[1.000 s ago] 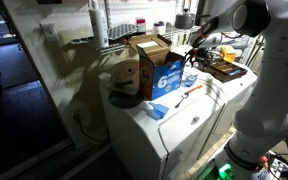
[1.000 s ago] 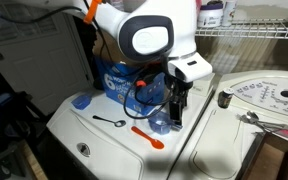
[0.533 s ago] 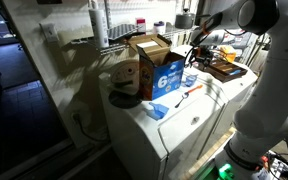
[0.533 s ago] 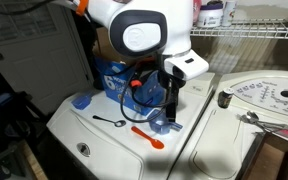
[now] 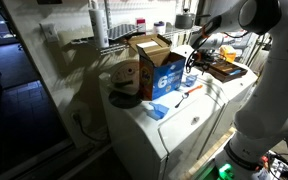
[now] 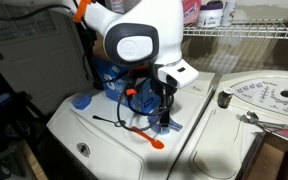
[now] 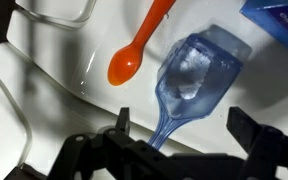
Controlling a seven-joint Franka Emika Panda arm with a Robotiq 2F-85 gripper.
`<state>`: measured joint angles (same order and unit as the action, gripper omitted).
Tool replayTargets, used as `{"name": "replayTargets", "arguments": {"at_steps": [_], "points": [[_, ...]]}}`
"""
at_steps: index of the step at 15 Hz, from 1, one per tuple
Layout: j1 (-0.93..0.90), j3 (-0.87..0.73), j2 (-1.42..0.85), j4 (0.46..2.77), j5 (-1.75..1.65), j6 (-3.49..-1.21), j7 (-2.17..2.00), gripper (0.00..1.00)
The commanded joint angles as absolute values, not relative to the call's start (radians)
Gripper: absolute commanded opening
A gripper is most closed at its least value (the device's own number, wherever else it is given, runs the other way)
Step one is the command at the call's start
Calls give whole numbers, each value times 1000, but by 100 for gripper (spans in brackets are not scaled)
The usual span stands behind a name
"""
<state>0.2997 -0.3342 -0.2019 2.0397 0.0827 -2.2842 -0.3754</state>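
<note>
The scoop's handle lies between my open fingers but still below them, so closing now would miss the handle. My gripper lowers before it closes.
My gripper (image 7: 184,135) is open, its two black fingers straddling the handle of a clear blue plastic scoop (image 7: 196,78) that lies on the white washer top (image 7: 44,60). An orange spoon (image 7: 134,55) lies just beside the scoop. In an exterior view the gripper (image 6: 164,108) hangs straight over the scoop (image 6: 167,126), with the orange spoon (image 6: 149,137) in front of it. In an exterior view the gripper (image 5: 191,63) is next to the blue box (image 5: 164,72).
A blue open-topped box (image 6: 119,75) stands behind the gripper. A black spoon (image 6: 109,121) and a small blue lid (image 6: 81,101) lie on the washer. A second machine with a white lid (image 6: 264,95) and a round dial is beside it. Wire shelves (image 6: 244,30) run above.
The arm has swung sideways and come down, so the open gripper now sits lower over the blue scoop. The scoop and spoons have not moved.
</note>
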Motion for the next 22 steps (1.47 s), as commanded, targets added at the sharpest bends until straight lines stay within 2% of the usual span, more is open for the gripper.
{"name": "replayTargets", "arguments": {"at_steps": [1,9,10,11,13,14,15,16,17,19,22], "points": [[292,-333,-164,2088,61,-2315,-357,100],[292,-345,-167,2129,-17,-2327,-340,100],[293,-345,-170,2135,-20,-2334,-340,96],[294,-344,-172,2140,-19,-2341,-341,74],[296,-341,-178,2149,0,-2358,-348,69],[297,-340,-183,2151,13,-2366,-352,63],[297,-339,-187,2151,18,-2371,-356,85],[295,-340,-190,2154,16,-2380,-365,90],[294,-341,-195,2155,14,-2385,-370,58],[293,-343,-201,2157,11,-2391,-382,50],[294,-344,-213,2149,19,-2396,-402,27]]}}
